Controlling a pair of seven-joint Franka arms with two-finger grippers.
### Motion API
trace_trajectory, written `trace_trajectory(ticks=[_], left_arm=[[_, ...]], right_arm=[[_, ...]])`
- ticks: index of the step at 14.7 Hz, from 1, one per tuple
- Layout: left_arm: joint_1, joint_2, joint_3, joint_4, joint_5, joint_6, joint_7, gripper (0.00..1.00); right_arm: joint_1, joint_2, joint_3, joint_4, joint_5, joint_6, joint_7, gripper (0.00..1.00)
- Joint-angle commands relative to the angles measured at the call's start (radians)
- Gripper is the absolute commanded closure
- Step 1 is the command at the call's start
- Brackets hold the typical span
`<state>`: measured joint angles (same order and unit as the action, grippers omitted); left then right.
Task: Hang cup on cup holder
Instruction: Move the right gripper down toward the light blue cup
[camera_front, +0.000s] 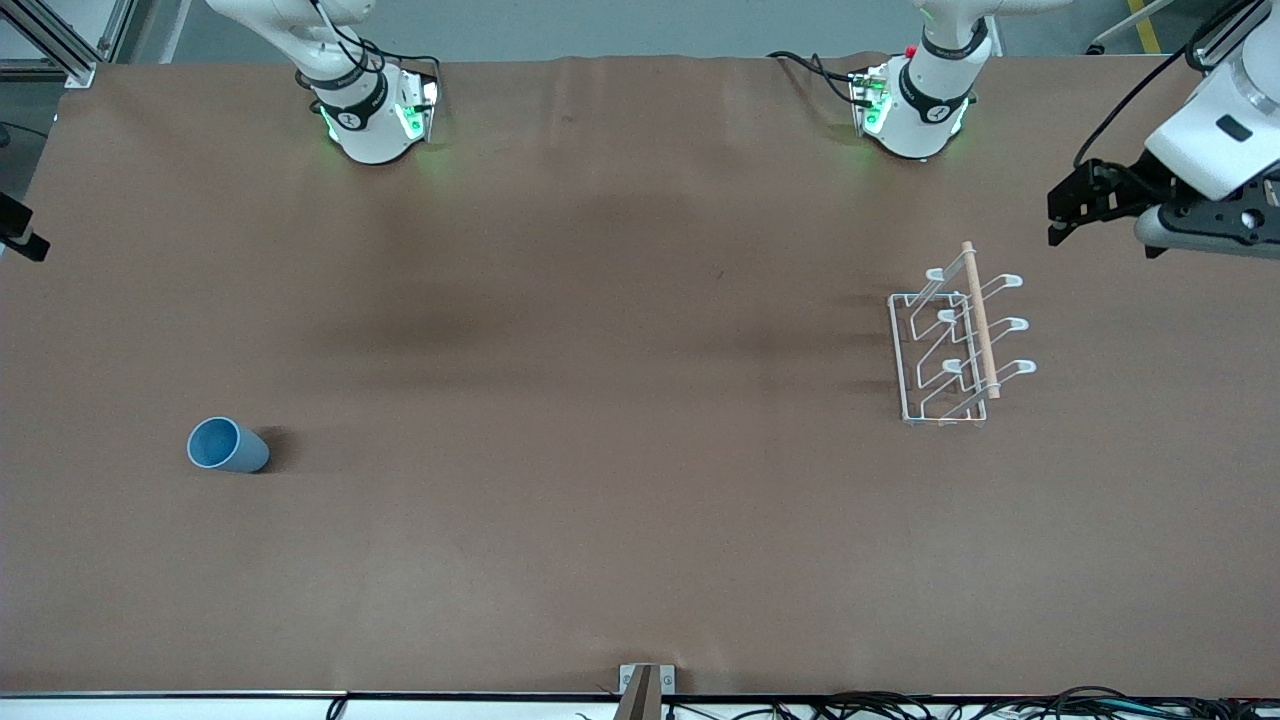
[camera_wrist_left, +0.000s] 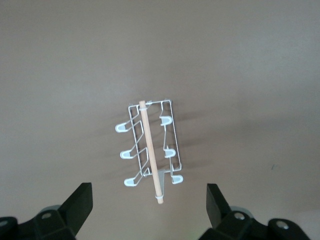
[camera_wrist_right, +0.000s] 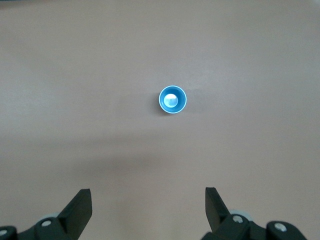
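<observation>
The light blue cup's rim (camera_front: 214, 420) is the part my right gripper should grab next, so that the cup can get onto the cup holder (camera_front: 957, 340).
The light blue cup (camera_front: 228, 446) stands mouth up on the brown table toward the right arm's end; the right wrist view looks down into the cup (camera_wrist_right: 172, 100). The white wire cup holder (camera_front: 957, 340) with its wooden rod stands toward the left arm's end and also shows in the left wrist view (camera_wrist_left: 150, 150). Its prongs are bare. My left gripper (camera_front: 1062, 215) is open and empty, up in the air beside the holder (camera_wrist_left: 148, 187). My right gripper (camera_wrist_right: 148, 191) is open and empty, high over the table near the cup. Only a black part of it (camera_front: 22, 235) shows in the front view.
The brown table cover (camera_front: 600, 450) spreads wide between the cup and the holder. The two arm bases (camera_front: 375, 110) (camera_front: 915, 105) stand along the table's edge farthest from the front camera. A small metal bracket (camera_front: 646, 682) sits at the nearest edge.
</observation>
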<state>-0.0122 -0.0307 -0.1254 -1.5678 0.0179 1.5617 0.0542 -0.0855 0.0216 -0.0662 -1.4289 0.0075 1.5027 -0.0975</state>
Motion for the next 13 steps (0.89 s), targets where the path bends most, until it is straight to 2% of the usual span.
trace_trajectory(ticks=[1, 5, 13], left_arm=[[-0.008, 0.046, -0.003, 0.100, 0.045, -0.022, 0.013, 0.00], [0.008, 0.061, 0.000, 0.095, 0.031, -0.035, 0.022, 0.00], [0.006, 0.071, -0.005, 0.098, 0.019, -0.071, 0.016, 0.00]], right_arm=[[-0.029, -0.012, 0.003, -0.083, 0.017, 0.069, -0.005, 0.00], [-0.043, 0.035, 0.000, -0.212, 0.014, 0.201, -0.011, 0.00], [-0.069, 0.237, 0.000, -0.389, 0.005, 0.575, -0.048, 0.01]])
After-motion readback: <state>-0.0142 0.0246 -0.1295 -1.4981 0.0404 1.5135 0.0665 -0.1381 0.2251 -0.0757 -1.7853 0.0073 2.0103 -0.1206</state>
